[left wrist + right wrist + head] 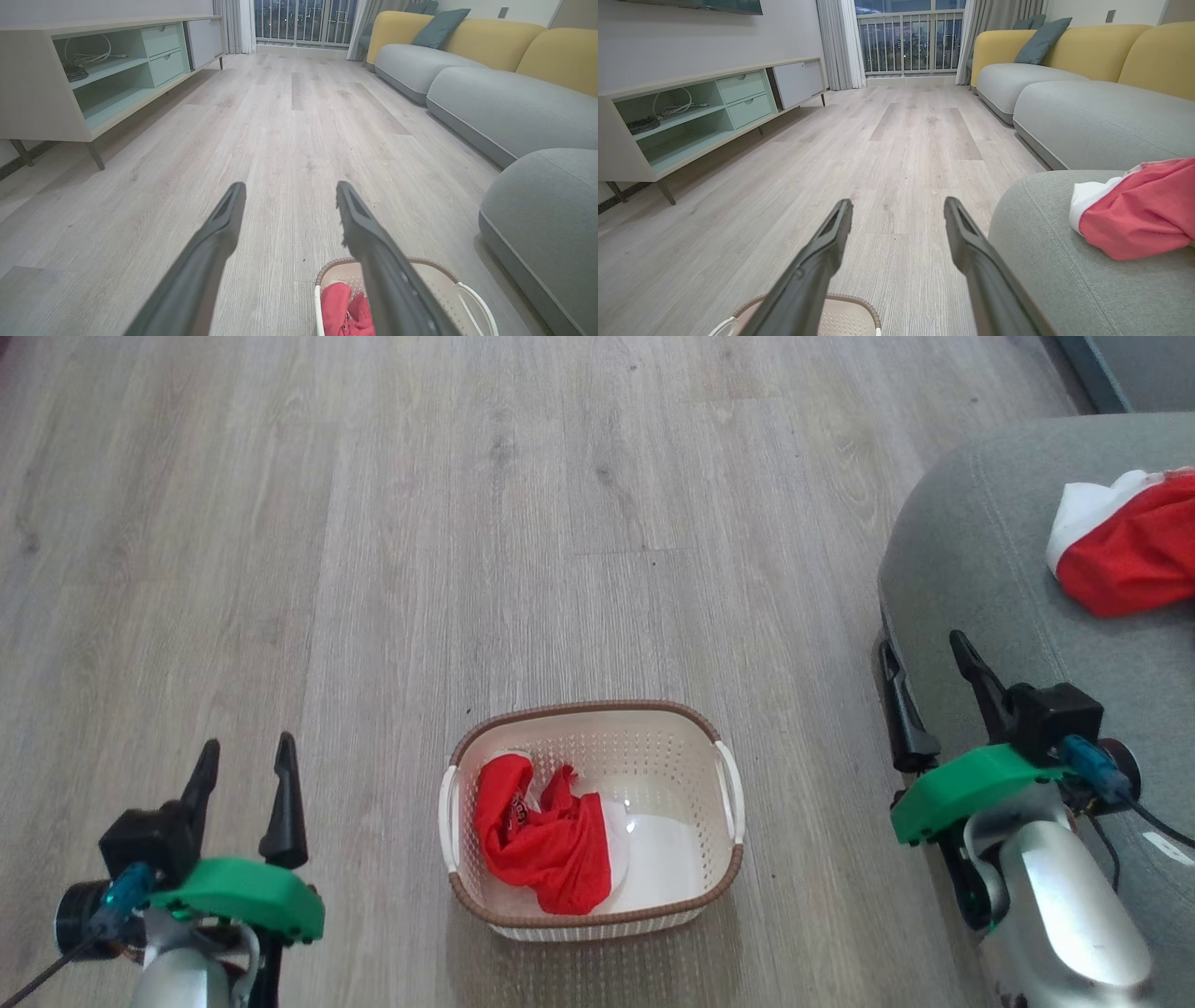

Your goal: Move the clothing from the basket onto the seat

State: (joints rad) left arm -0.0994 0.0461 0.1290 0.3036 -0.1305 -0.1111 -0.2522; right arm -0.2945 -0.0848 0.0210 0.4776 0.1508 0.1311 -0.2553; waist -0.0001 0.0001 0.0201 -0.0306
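The robot's left gripper should next grab the garment by a red fold (499, 784), which stands up beside the lettering while the rest of the garment slumps in the basket (714, 728).
The cream basket (714, 728) with a brown braided rim stands on the wood floor at the centre. A crumpled red garment (551, 845) lies in its left half. Another red garment with a white part (1134, 551) rests on the grey seat (980, 523) at the right. My left gripper (245, 756) is open and empty, left of the basket. Beside the seat's front edge, right of the basket, my right gripper (920, 649) is also open and empty. From the left wrist, the basket (444, 280) and red garment (343, 308) show under the fingers. The right wrist sees the garment (1134, 217) on the seat (1045, 247).
A long low cabinet (93, 65) with shelves and drawers runs along the left wall. Grey sofa cushions (509, 112) with yellow backs line the right side. Bare wood floor (467, 523) stretches ahead toward a curtained window (906, 42).
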